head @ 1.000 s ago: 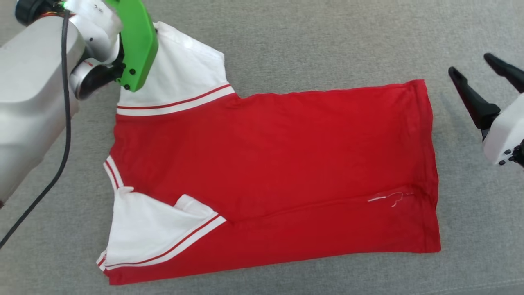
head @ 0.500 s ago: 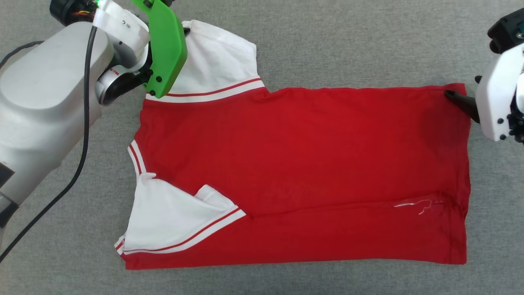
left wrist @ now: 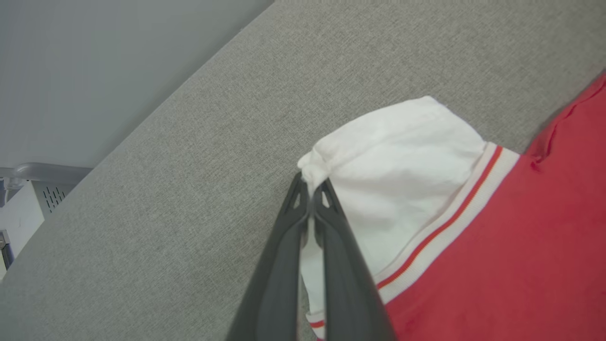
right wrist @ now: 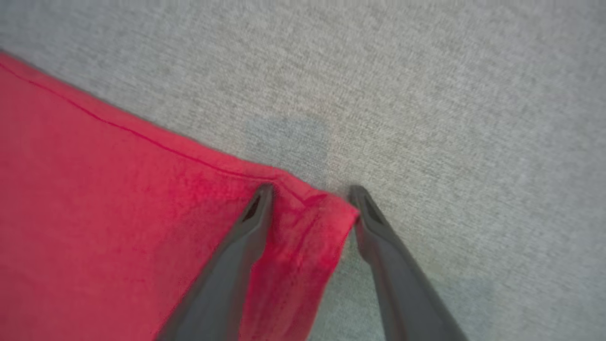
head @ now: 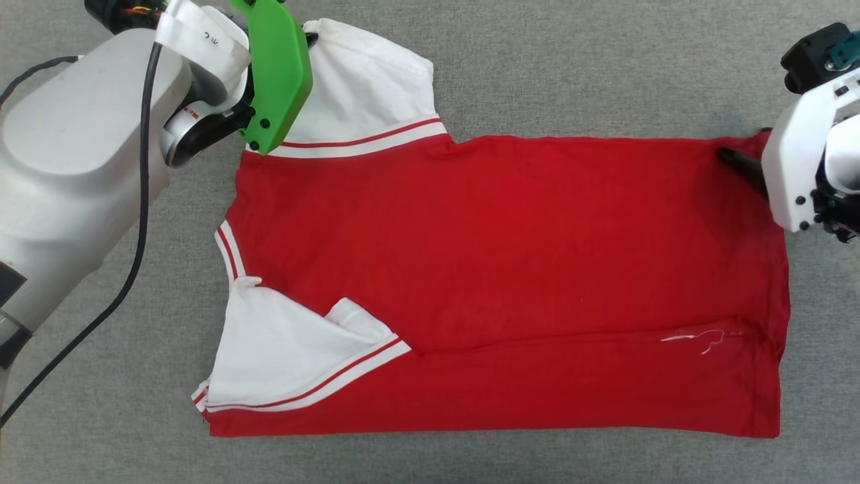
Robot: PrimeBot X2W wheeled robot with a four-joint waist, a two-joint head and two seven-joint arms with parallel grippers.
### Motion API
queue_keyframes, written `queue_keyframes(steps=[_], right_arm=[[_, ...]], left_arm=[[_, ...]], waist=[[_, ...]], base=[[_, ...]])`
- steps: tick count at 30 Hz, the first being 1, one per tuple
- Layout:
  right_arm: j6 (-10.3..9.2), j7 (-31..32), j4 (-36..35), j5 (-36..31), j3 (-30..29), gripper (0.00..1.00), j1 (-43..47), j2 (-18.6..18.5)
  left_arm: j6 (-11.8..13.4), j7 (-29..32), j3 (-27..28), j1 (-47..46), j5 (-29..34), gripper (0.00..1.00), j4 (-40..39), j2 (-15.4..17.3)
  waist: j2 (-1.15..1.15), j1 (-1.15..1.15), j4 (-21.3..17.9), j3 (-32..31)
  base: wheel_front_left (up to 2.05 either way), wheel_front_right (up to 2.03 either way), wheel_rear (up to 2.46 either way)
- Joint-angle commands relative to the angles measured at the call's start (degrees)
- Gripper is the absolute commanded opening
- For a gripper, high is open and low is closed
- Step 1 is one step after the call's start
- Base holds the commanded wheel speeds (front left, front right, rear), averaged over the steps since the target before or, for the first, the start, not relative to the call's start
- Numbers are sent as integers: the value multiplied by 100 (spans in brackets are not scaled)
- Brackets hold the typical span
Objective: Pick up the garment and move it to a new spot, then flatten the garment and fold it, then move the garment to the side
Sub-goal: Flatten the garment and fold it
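The garment's cloth rises in a small fold at its hem corner [head: 756, 145], so my right gripper needs to grip the garment there next. The garment's red body [head: 564, 242] lies flat.
The garment [head: 510, 269], a red T-shirt with white sleeves, lies flat and folded lengthwise on the grey cloth surface, collar to the left. My left gripper [left wrist: 311, 182] is shut on the edge of the far white sleeve [left wrist: 397, 161]. In the head view that hand sits behind a green wrist mount [head: 275, 74]. My right gripper [right wrist: 312, 192] stands open astride the far right hem corner [right wrist: 307, 222], one finger on the red cloth and one beyond it on the grey. One dark right finger [head: 738, 167] shows at that corner.
Grey fabric [head: 571, 67] spreads out on all sides of the shirt. A black cable [head: 134, 235] hangs along my left arm. In the left wrist view the surface's edge runs diagonally, with a white unit [left wrist: 19, 213] beyond it.
My right gripper has come in from beside the shirt to straddle the far right hem corner. The left gripper keeps its hold on the sleeve. The camera has shifted.
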Motion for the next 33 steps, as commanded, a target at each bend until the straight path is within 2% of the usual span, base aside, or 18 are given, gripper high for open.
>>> queue_keyframes(steps=[1, 12, 25, 33], right_arm=[[2, -60, 169, 93, 228, 0, 160, 172], [2, -1272, 215, 402, 238, 0, 195, 65], [2, -2069, -126, 666, 202, 0, 1221, -274], [2, -2307, -439, 750, 72, 0, 2099, -385]], left_arm=[[-15, -42, 8, 13, 25, 0, 17, 22], [-15, -273, 8, 523, 22, 0, 8, 197], [-15, -667, 8, 1530, -55, 0, -434, 559], [281, -799, 8, 2643, -156, 0, -1030, 949]], waist=[[0, 1, -39, -63], [0, 1, -92, -816], [0, 1, 91, -1878], [0, 1, 151, -2311]], base=[[0, 0, 0], [0, 0, 0], [0, 0, 0], [0, 0, 0]])
